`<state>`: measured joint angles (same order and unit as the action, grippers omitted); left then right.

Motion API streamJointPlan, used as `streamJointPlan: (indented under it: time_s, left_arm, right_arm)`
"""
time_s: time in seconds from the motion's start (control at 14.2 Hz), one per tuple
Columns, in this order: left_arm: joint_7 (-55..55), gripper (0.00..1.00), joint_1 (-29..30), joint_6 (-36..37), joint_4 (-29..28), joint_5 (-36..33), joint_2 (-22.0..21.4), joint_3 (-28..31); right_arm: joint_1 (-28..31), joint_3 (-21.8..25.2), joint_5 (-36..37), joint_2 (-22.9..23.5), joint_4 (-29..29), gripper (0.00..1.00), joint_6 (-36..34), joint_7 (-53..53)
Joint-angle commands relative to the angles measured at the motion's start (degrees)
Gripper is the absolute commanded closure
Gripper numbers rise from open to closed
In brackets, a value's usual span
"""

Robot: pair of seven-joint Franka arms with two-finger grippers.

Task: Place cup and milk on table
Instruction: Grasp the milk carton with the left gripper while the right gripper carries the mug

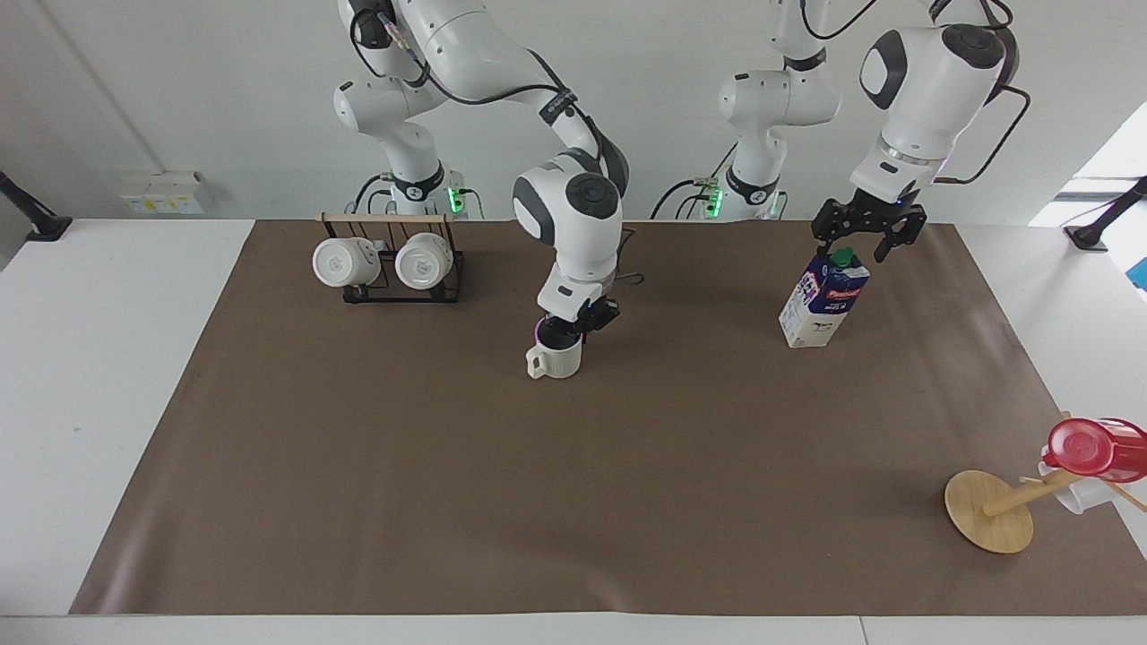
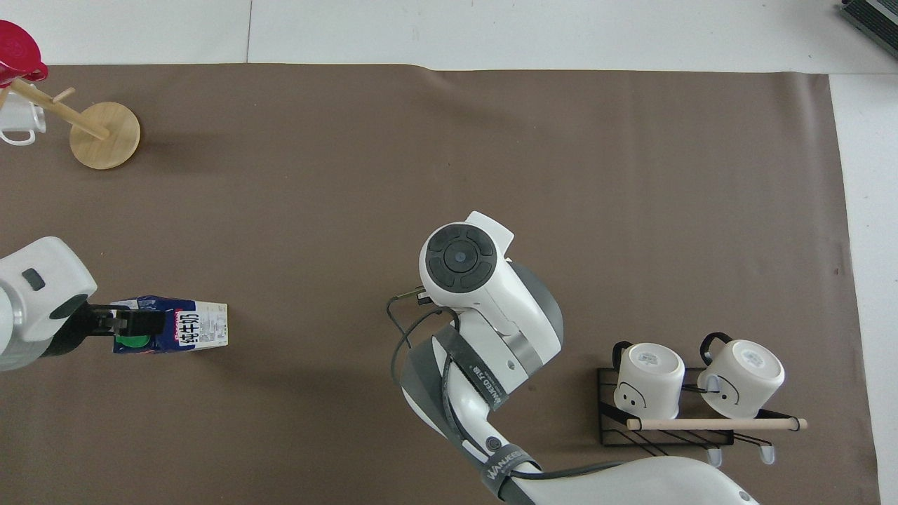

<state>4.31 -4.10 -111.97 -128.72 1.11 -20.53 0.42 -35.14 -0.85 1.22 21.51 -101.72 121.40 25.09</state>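
Note:
The left gripper isn't ready to close on the milk carton (image 2: pixel 198 327) yet and should go lower first. The green cap (image 2: pixel 133 341) is uncovered beside the fingers, which stop above the carton.
The cream ribbed cup (image 1: pixel 555 359) stands upright on the table's brown sheet (image 1: pixel 627 502), handle toward the right arm's end. My right gripper (image 1: pixel 573 324) reaches down from above and is shut on the cup's rim. In the overhead view the right arm hides the cup. The blue-and-white milk (image 1: pixel 825 303) stands upright on the sheet toward the left arm's end; it also shows in the overhead view (image 2: pixel 193 330). My left gripper (image 1: pixel 862 244) hangs open just above its green cap without touching it. In the overhead view the left gripper (image 2: pixel 133 325) covers most of the cap.
A black wire rack (image 1: pixel 394 291) with two glossy white mugs stands near the right arm's base (image 2: pixel 673 428). A wooden mug tree (image 1: pixel 990 512) with a red cup (image 1: pixel 1095 448) leans at the left arm's end, farther from the robots (image 2: pixel 105 126).

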Motion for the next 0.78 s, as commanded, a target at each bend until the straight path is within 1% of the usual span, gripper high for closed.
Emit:
streamJointPlan:
  time_s: [0.0,0.07,0.28,0.42,0.49,0.71]
  left_arm:
    - [1.14,0.0,1.19,-2.72,-4.16,0.56,-2.84,0.11]
    - [1.06,0.0,1.2,-3.25,-5.13,0.56,-3.28,0.11]
    - [0.79,0.0,1.2,-4.13,-6.46,0.56,-3.99,0.11]
    - [0.7,0.0,1.11,-4.83,-7.33,0.56,-3.99,0.11]
    - [0.7,0.0,1.11,-5.88,-8.2,0.56,-4.25,0.02]
    - [0.44,0.0,0.67,-6.51,-8.65,0.48,-4.25,0.02]
  right_arm:
    - [0.51,-0.38,-1.31,-0.51,-1.2,0.44,1.12,-0.92]
    - [0.51,-0.38,-1.31,-0.51,-1.2,0.0,1.03,-0.48]
    - [0.33,-0.38,-1.13,-0.59,-0.68,0.0,1.38,3.37]
    - [0.33,-0.38,-0.95,-1.47,-0.41,0.0,1.56,4.71]
    - [0.42,-0.38,-1.04,-2.34,-0.06,0.0,1.56,4.71]
    - [2.26,-0.03,-1.04,-7.26,-0.15,0.0,0.69,4.53]
